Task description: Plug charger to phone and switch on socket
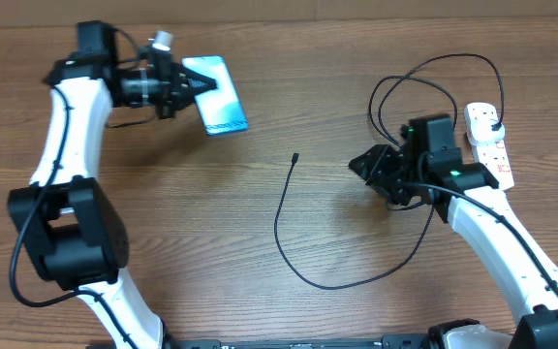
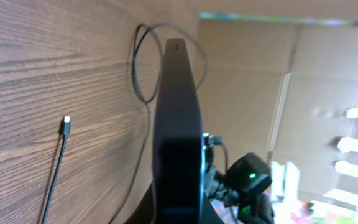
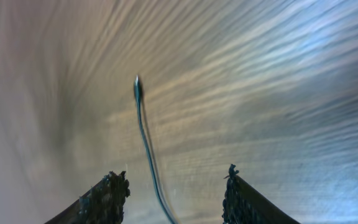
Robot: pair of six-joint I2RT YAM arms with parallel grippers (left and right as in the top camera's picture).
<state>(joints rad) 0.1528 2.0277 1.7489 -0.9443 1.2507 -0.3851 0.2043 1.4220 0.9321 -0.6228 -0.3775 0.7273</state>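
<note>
The charger has to plug into the phone (image 1: 221, 99) with its metal end, so that end should stay free. My right gripper will next grab the charger just behind its connector tip (image 1: 294, 159).
The phone (image 1: 221, 99), with a light blue screen, is at the back left, and my left gripper (image 1: 192, 86) is shut on its left end. In the left wrist view the phone (image 2: 178, 124) shows edge-on as a dark slab between the fingers. The charger, a thin black cable (image 1: 284, 233), loops across the table's middle, with its connector tip (image 1: 294, 155) lying free. The tip also shows in the left wrist view (image 2: 66, 125) and the right wrist view (image 3: 137, 87). My right gripper (image 1: 364, 170) is open and empty to the right of the tip. In its wrist view the open gripper (image 3: 174, 190) has the cable running between the fingers. The socket, a white power strip (image 1: 489, 150), lies at the far right with a black plug (image 1: 492, 120) in it.
More cable loops (image 1: 424, 87) lie behind my right arm, near the power strip. The wooden table (image 1: 163, 223) carries all of this. A cardboard wall (image 2: 260, 81) stands beyond the table's far side.
</note>
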